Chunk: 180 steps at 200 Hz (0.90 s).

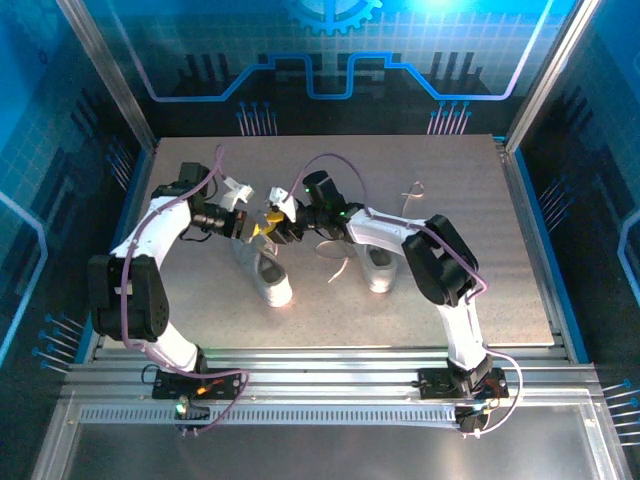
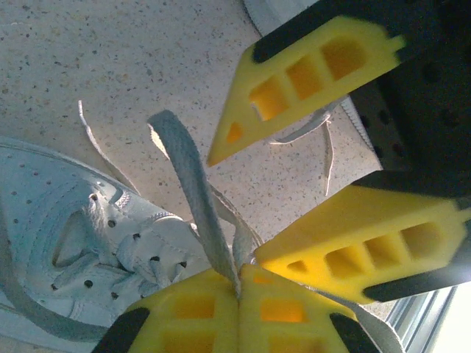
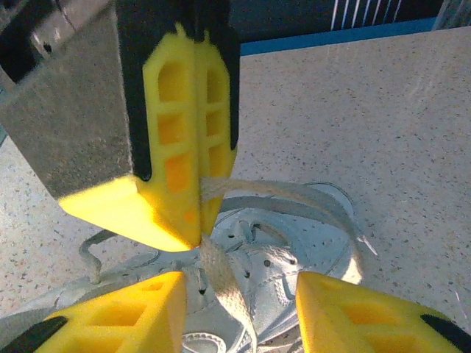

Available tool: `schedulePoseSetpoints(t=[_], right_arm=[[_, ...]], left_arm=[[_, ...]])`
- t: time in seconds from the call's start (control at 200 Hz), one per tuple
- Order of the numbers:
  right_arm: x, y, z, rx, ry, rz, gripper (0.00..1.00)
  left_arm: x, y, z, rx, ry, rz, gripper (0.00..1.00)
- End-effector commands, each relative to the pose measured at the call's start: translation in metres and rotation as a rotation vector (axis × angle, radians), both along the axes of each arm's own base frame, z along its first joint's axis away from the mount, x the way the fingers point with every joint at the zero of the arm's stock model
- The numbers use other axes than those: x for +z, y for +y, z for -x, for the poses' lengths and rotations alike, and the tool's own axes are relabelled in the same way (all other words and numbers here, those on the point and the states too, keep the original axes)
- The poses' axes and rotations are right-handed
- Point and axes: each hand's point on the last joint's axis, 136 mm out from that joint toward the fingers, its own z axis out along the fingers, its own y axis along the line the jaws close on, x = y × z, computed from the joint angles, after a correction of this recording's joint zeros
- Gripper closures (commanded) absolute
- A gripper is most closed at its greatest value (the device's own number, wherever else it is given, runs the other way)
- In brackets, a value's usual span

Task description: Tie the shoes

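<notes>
I will grab the lace [image 3: 224, 283] with my right gripper next, just beyond my left gripper's fingers, so my left gripper can let go and move away.
Two white shoes stand mid-table, the left shoe [image 1: 270, 280] and the right shoe [image 1: 378, 268]. Both grippers meet above the left shoe's tongue. My left gripper [image 1: 262, 228] [image 2: 241, 283] is shut on a flat white lace [image 2: 184, 169] that rises from the left shoe [image 2: 88, 243]. From the right wrist view, the left gripper [image 3: 197, 237] comes down from above with the lace [image 3: 221, 283] pinched at its tip and a loop [image 3: 294, 193] trailing right over the shoe [image 3: 294, 265]. My right gripper [image 1: 285, 222] [image 3: 239, 312] stands open, its fingers [image 2: 309, 73] on either side of the lace, apart from it.
Loose lace ends [image 1: 340, 265] lie on the speckled table [image 1: 480, 250] between the shoes. A thin strand [image 1: 412, 190] lies further back on the right. Metal frame rails [image 1: 530, 230] border the table, with blue walls behind.
</notes>
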Motion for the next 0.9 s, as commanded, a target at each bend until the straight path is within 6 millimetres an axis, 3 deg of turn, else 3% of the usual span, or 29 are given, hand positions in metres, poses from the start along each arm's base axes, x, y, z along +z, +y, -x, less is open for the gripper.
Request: schedulePoseSetpoints(t=[0.0, 0.13, 0.29, 0.32, 0.4, 0.485, 0.665, 0.785, 0.895], right_arm=[[-0.006, 0.013, 0.009, 0.070, -0.030, 0.012, 0.55], [-0.009, 0.020, 0.006, 0.078, -0.039, 0.012, 0.60], [0.001, 0.021, 0.000, 0.014, -0.081, -0.019, 1.00], [0.002, 0.020, 0.000, 0.005, -0.092, -0.023, 1.00], [0.001, 0.014, -0.001, -0.023, -0.104, -0.015, 1.00], [0.002, 0.012, -0.002, -0.032, -0.129, -0.023, 1.00], [0.000, 0.010, -0.004, -0.037, -0.115, -0.017, 1.00], [-0.001, 0.010, -0.007, -0.038, -0.101, -0.019, 1.00], [-0.004, 0.010, -0.007, -0.036, -0.084, -0.021, 1.00]], left_arm=[[0.012, -0.003, -0.001, -0.021, -0.014, 0.041, 1.00], [0.015, -0.004, 0.000, -0.021, -0.017, 0.050, 1.00], [0.016, -0.005, 0.002, -0.022, -0.041, 0.052, 1.00], [0.016, -0.004, 0.002, -0.023, -0.057, 0.050, 1.00], [0.019, -0.004, 0.004, -0.029, -0.116, 0.040, 0.81], [0.024, 0.001, 0.004, -0.032, -0.200, 0.015, 0.69], [0.041, 0.036, -0.001, 0.034, -0.415, -0.108, 0.53], [0.021, 0.069, 0.005, -0.035, -0.542, -0.381, 0.42], [0.004, 0.089, 0.005, -0.080, -0.566, -0.500, 0.42]])
